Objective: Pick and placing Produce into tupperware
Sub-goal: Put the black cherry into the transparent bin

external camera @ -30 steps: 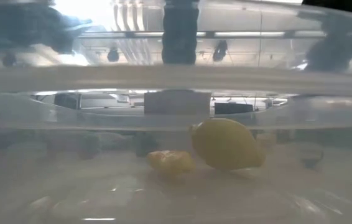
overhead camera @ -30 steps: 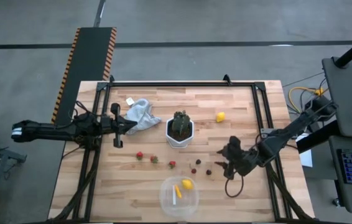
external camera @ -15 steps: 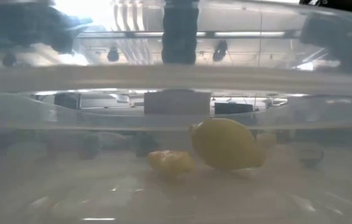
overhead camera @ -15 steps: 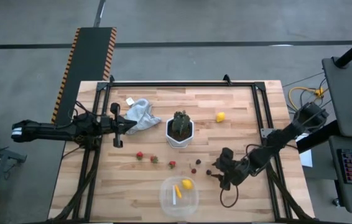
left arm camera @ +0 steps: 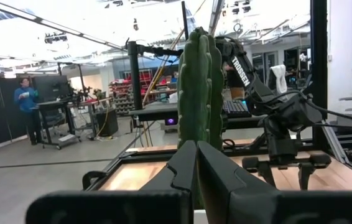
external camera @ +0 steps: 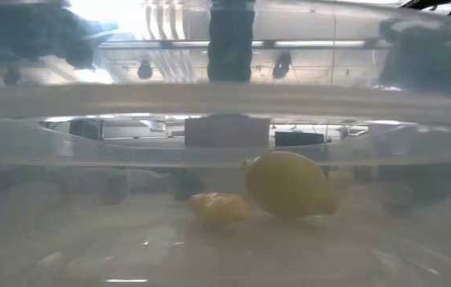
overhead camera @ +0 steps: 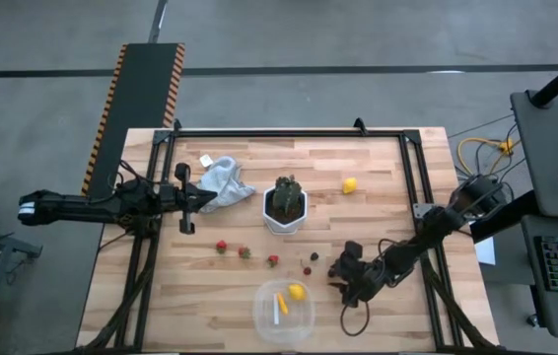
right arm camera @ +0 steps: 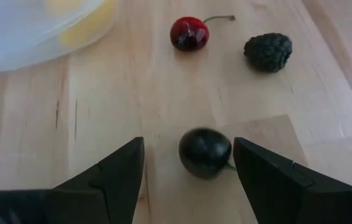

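I will next use my right gripper to grab the dark round berry by its round body [right arm camera: 204, 151], so the produce gets into the tupperware [right arm camera: 33, 31].
My right gripper [right arm camera: 188, 148] is open and low over the table, its fingers on either side of a dark round berry [right arm camera: 204, 152] without touching it. Beyond it lie a red cherry [right arm camera: 189, 33] and a dark bumpy berry [right arm camera: 268, 51]. In the high view this gripper [overhead camera: 341, 277] sits right of the clear tupperware [overhead camera: 283, 312], which holds a yellow lemon [overhead camera: 297, 292] and a thin yellow piece [overhead camera: 281, 304]. Three strawberries [overhead camera: 244, 252] and another lemon [overhead camera: 349, 184] lie on the wood. My left gripper [overhead camera: 188, 202] waits shut at the table's left.
A white hexagonal pot with a green spiky plant [overhead camera: 284, 205] stands mid-table, and a crumpled grey cloth [overhead camera: 222, 177] lies near my left gripper. A black metal frame [overhead camera: 412, 187] runs along the table's edges. Bare wood lies between the berries and the tub.
My right gripper has moved toward the table's left and near edge, closing in on the dark berries beside the tub. The fruits and the tub have stayed in place.
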